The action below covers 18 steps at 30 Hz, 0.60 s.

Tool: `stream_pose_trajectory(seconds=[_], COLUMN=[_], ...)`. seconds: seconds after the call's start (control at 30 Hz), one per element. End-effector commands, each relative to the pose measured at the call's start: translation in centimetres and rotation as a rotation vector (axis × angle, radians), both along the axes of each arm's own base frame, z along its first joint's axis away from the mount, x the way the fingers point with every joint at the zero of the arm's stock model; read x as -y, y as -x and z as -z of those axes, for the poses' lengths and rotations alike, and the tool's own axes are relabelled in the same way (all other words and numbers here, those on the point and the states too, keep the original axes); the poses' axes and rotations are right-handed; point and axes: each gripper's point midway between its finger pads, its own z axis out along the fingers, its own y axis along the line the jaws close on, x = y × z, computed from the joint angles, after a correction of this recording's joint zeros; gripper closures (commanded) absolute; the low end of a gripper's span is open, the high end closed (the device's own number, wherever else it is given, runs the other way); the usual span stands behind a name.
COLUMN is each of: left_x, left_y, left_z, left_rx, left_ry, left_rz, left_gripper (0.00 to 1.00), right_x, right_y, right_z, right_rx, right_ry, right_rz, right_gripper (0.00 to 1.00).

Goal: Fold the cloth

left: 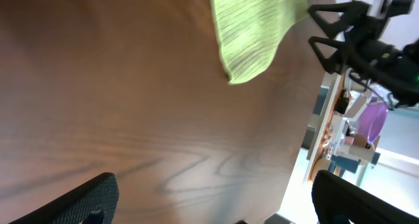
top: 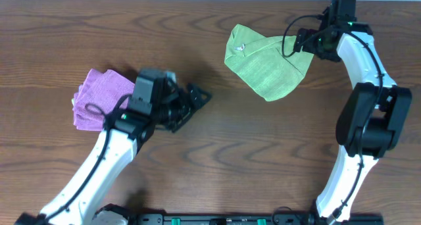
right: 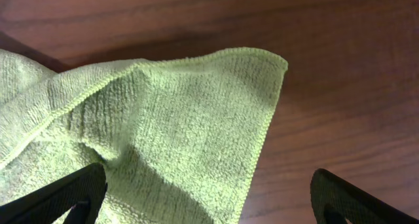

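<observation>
I need to fold the lime-green cloth [top: 266,66], so next I need to grab it with my right gripper by its hemmed corner [top: 294,38] and leave another corner for my left gripper.
The lime-green cloth [top: 266,66] lies crumpled and partly doubled over on the wooden table, right of centre toward the back. My right gripper [top: 297,43] hovers open over its right edge. In the right wrist view a hemmed corner of the cloth [right: 163,126] spreads between the wide-apart fingers [right: 69,198] of the right gripper [right: 209,203], and nothing is pinched. My left gripper [top: 195,105] stands open over bare wood, left of the cloth and apart from it. From the left wrist view the cloth [left: 252,34] shows far ahead of the left gripper [left: 216,207].
A purple-pink cloth bundle [top: 97,97] lies at the left, beside the left arm. The right arm's black fingers [left: 340,34] appear in the left wrist view, next to the table's edge [left: 314,145]. Bare wood separates the two cloths.
</observation>
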Motion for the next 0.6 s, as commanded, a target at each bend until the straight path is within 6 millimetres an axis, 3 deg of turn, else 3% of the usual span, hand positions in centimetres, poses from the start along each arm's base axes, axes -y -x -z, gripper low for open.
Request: stream_pose_trajectory(seconds=[0.0, 0.33, 0.57], left_x=[0.9, 2.5, 4.0], left_y=[-1.6, -1.2, -0.1], left_z=[-1.3, -1.8, -1.8], left_rx=[0.072, 0.075, 0.097], left_ry=[-0.028, -0.010, -0.013], left_rz=[0.053, 0.126, 0.198], left_gripper=[0.04, 0.04, 0.04], right_x=[0.7, 2.1, 2.6], right_y=[-0.8, -2.9, -4.5], right_z=[-0.3, 4.0, 3.9], right_rx=[0.030, 0.056, 0.123], right_ry=[0.014, 0.015, 0.034], right_rz=[0.013, 0.040, 0.048], right_gripper=[0.01, 0.08, 0.14])
